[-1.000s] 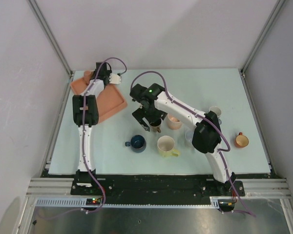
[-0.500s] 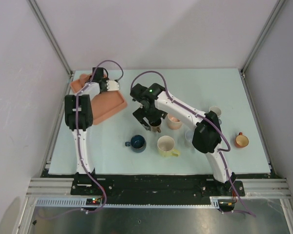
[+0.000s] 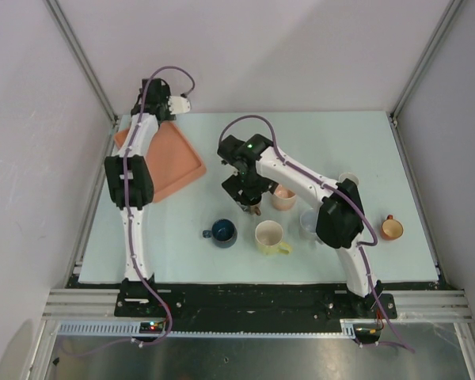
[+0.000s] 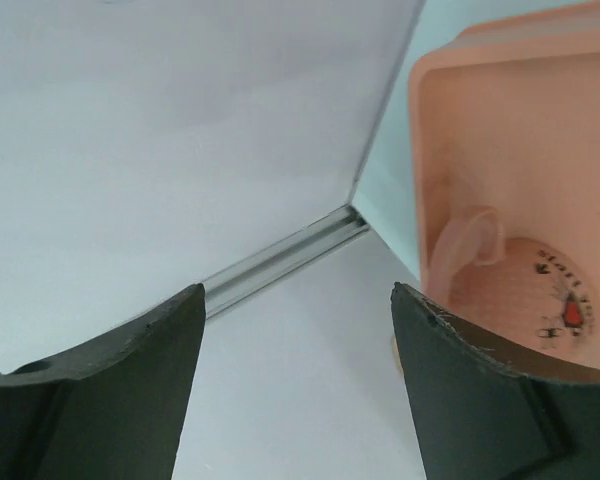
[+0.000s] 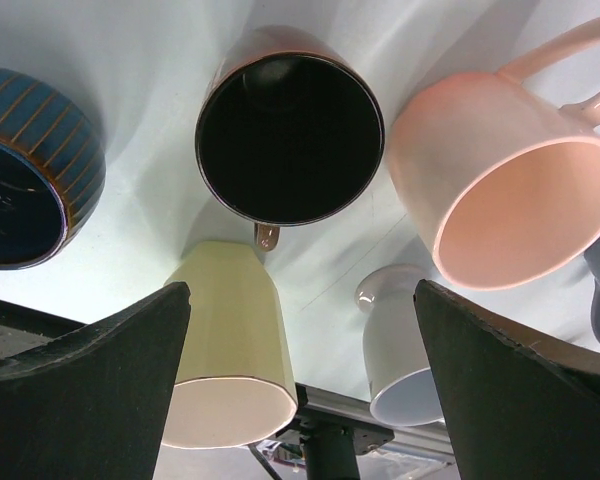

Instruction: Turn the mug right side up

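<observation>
My left gripper should next grab the peach mug by its handle (image 4: 462, 243), so the mug's body is free for my right gripper.
A peach mug (image 4: 525, 290) lies in the far corner of the orange tray (image 3: 174, 162). Its round stamped face is turned toward the left wrist camera and its handle (image 4: 470, 235) points left. In the top view the left arm hides it. My left gripper (image 4: 297, 290) (image 3: 152, 93) is open and empty, raised beside the mug near the back wall. My right gripper (image 5: 302, 290) (image 3: 249, 198) hangs open over a brown mug (image 5: 290, 125) (image 3: 254, 208) that stands with its dark mouth up, apart from the fingers.
Around the brown mug stand a blue mug (image 3: 223, 232), a yellow mug (image 3: 269, 235), a pink mug (image 3: 283, 198) and a pale cup (image 3: 309, 224). A white cup (image 3: 348, 182) and an orange mug (image 3: 391, 229) sit farther right. Walls and frame posts close the back corners.
My left gripper has opened and risen away from the tray toward the back-left corner. My right gripper has shifted slightly right above the brown mug.
</observation>
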